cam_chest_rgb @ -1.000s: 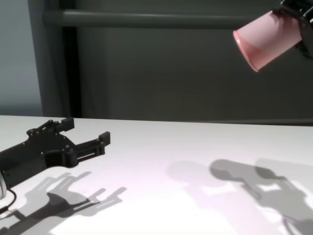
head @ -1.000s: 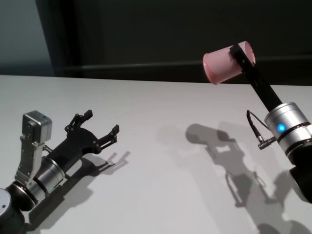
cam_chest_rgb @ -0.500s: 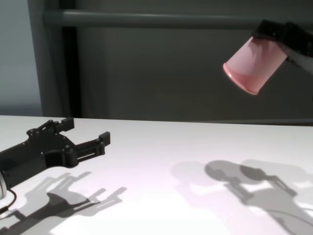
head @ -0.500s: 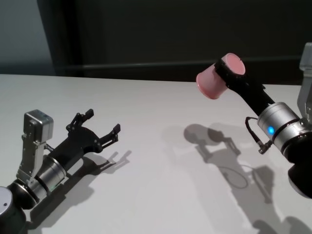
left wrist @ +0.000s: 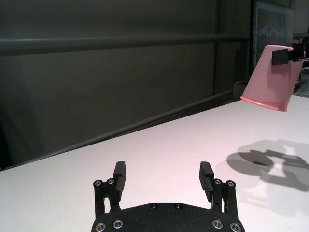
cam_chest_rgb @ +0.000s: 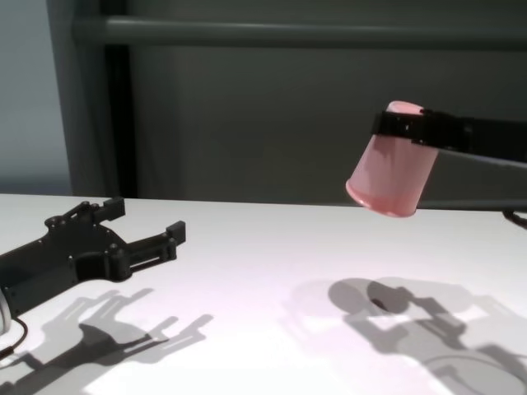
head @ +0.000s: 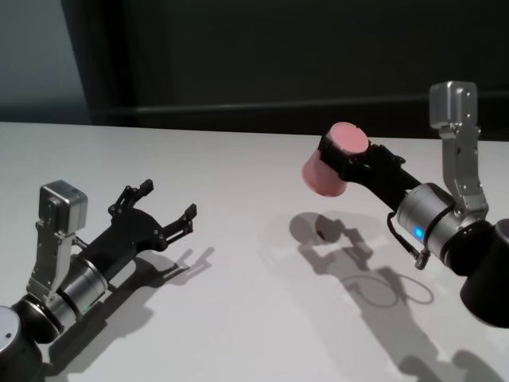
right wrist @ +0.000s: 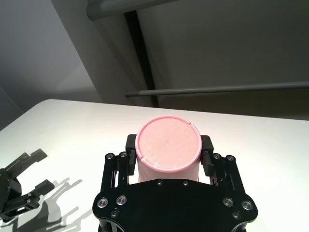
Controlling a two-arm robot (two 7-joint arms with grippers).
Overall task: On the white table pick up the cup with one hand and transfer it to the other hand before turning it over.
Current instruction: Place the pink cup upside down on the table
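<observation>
The cup's rim hangs tilted above the table, so my right gripper should lower the pink cup about 4 cm first, then let go. If it opened now, the cup would fall.
The pink cup hangs in the air over the right half of the white table. It is tilted, with its flat base up and its rim facing down and to the left. My right gripper is shut on the cup near its base, one finger on each side. The chest view shows the cup well above the tabletop, with its shadow below. My left gripper rests low over the left of the table, open and empty, its fingers pointing towards the cup.
A dark grey wall with a horizontal bar runs behind the table's far edge. A thin cable loops at my right wrist. Bare tabletop lies between the two grippers.
My right arm has swung down and to the left with the cup. The cup has turned from lying sideways to rim down. The left arm has stayed still.
</observation>
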